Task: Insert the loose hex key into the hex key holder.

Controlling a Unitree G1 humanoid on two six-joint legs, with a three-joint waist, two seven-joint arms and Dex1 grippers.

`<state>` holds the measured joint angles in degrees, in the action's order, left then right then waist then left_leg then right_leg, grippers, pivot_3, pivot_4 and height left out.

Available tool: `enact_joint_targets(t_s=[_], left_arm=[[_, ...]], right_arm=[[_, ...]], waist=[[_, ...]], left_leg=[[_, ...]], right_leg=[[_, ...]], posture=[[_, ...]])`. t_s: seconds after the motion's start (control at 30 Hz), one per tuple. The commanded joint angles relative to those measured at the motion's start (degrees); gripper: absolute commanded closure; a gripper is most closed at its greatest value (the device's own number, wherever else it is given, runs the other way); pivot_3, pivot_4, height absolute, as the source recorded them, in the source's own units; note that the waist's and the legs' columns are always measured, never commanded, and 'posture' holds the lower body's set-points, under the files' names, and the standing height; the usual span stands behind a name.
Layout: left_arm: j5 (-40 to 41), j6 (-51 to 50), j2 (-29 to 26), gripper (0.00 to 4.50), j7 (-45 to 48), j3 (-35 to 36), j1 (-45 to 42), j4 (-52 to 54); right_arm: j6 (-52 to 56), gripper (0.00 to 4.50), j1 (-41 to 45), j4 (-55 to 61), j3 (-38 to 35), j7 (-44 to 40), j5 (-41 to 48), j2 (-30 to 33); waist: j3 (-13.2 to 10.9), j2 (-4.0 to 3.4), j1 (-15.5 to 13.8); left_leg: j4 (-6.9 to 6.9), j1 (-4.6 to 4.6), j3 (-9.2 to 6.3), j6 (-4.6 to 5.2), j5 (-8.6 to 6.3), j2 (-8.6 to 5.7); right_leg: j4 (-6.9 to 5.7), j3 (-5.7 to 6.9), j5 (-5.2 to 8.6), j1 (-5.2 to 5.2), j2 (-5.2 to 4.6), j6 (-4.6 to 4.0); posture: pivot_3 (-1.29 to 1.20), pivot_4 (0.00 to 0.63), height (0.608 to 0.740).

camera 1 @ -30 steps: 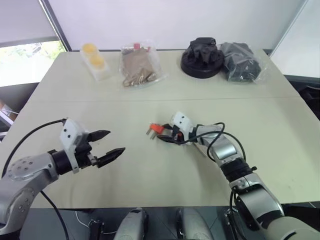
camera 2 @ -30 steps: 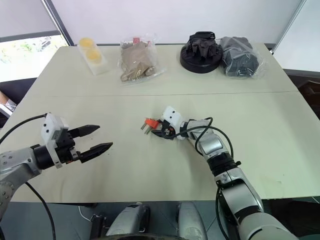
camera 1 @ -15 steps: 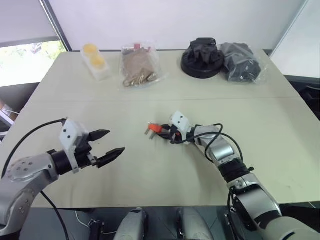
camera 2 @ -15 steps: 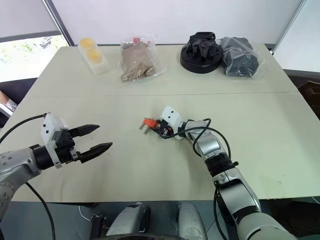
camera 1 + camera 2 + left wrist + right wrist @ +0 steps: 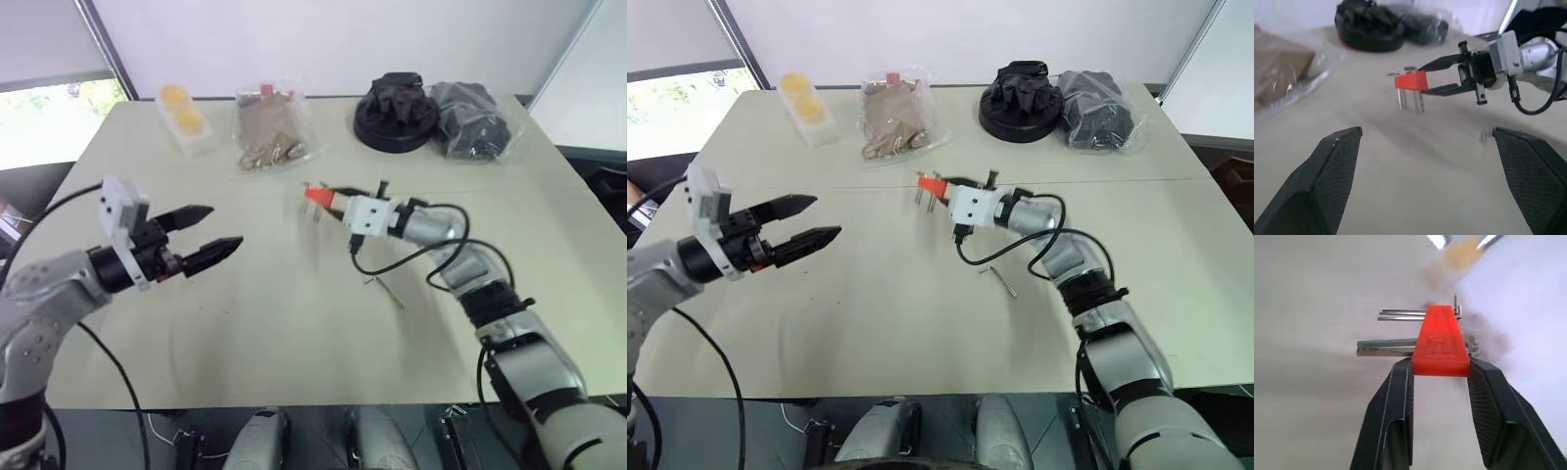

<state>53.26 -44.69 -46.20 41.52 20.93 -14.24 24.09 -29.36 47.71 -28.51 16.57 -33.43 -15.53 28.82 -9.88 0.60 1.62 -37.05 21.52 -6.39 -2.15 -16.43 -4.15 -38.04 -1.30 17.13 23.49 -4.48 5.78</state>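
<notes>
My left gripper is going to grab the holder by its red sides next, because metal keys hang under the holder and the other gripper's fingers cover one end.
My right gripper (image 5: 939,188) is shut on the hex key holder (image 5: 930,184), a small red-orange block with short grey keys hanging from it, held in the air above the middle of the table. The holder (image 5: 1441,341) sits clamped between the two black fingers (image 5: 1396,396) in the right wrist view, and it also hangs in the left wrist view as the red holder (image 5: 1411,81). The loose hex key (image 5: 1000,280), a thin grey L-shaped rod, lies flat on the table below the right forearm. My left gripper (image 5: 828,220) hovers open to the left, pointing toward the holder.
Along the far edge sit a pack with yellow rounds (image 5: 806,106), a clear bag of brown items (image 5: 893,122), a black round object (image 5: 1021,103) and a grey bagged bundle (image 5: 1097,113). A black cable (image 5: 1009,257) loops under the right wrist. The table's (image 5: 882,323) near edge lies close.
My right gripper has lifted the holder off the table and rolled its wrist, uncovering the loose hex key on the surface. My left gripper has risen a little, staying open.
</notes>
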Motion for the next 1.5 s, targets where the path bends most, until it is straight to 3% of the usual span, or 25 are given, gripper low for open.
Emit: enact_joint_targets(t_s=[0.03,0.2,0.37,0.9,1.23,1.33,1.5], left_arm=[[1.81,-1.04,0.18,0.0,1.01,-1.4,-5.0,-3.07],[0.14,-0.61,1.66,0.0,3.18,-5.83,-11.91,-7.18],[-0.41,-0.18,3.81,0.0,4.65,-8.87,-16.33,-8.9],[-1.21,-0.91,10.99,0.0,4.46,-12.05,-21.77,-9.03],[-3.18,-0.04,12.41,0.0,5.09,-13.7,-21.94,-10.17],[-3.69,0.14,13.21,0.87,5.13,-14.01,-22.25,-10.37],[-4.04,0.28,14.5,3.35,5.16,-14.37,-22.44,-10.61]], right_arm=[[-9.74,3.5,3.87,0.72,-0.72,-0.05,-0.45,2.48],[-21.57,3.5,7.61,2.32,0.07,-1.91,-0.11,5.78],[-25.46,3.5,8.5,4.39,-0.01,-2.81,1.58,6.02],[-25.59,3.5,8.55,8.58,0.71,-7.39,4.38,5.8],[-24.29,3.5,8.32,10.59,0.45,-9.0,5.37,5.67],[-23.95,3.5,8.08,11.16,0.34,-9.27,5.39,5.84],[-23.15,3.5,7.45,12.48,0.22,-9.69,5.61,5.95]], waist=[[-0.01,0.01,0.29],[-0.01,0.02,0.82],[-0.01,0.02,0.95],[-0.01,0.02,0.87],[-0.01,0.02,0.83],[-0.01,0.02,0.8],[-0.01,0.02,0.78]], left_leg=[[0.0,0.01,0.0,0.0,0.0,0.0],[-0.08,0.01,0.0,0.0,0.0,-0.02],[-0.06,0.0,0.0,0.0,0.01,0.0],[-0.1,0.01,-0.02,-0.01,0.01,0.0],[-0.11,0.01,-0.02,-0.02,0.02,0.0],[-0.13,0.01,-0.02,-0.02,0.02,-0.01],[-0.13,0.01,-0.02,-0.02,0.02,-0.01]], right_leg=[[0.0,0.0,0.0,0.01,0.0,0.0],[0.01,0.02,0.0,-0.05,0.0,0.01],[-0.01,0.02,0.0,-0.03,0.02,0.01],[-0.03,0.0,0.0,-0.03,0.02,0.01],[-0.04,0.0,0.0,-0.03,0.02,0.01],[-0.04,0.0,0.0,-0.04,0.01,0.01],[-0.04,0.0,-0.01,-0.04,0.01,0.01]], posture=[[0.0,0.15,0.74],[0.0,0.15,0.74],[0.0,0.15,0.74],[0.0,0.15,0.74],[0.0,0.15,0.74],[0.0,0.15,0.74],[0.0,0.15,0.74]])
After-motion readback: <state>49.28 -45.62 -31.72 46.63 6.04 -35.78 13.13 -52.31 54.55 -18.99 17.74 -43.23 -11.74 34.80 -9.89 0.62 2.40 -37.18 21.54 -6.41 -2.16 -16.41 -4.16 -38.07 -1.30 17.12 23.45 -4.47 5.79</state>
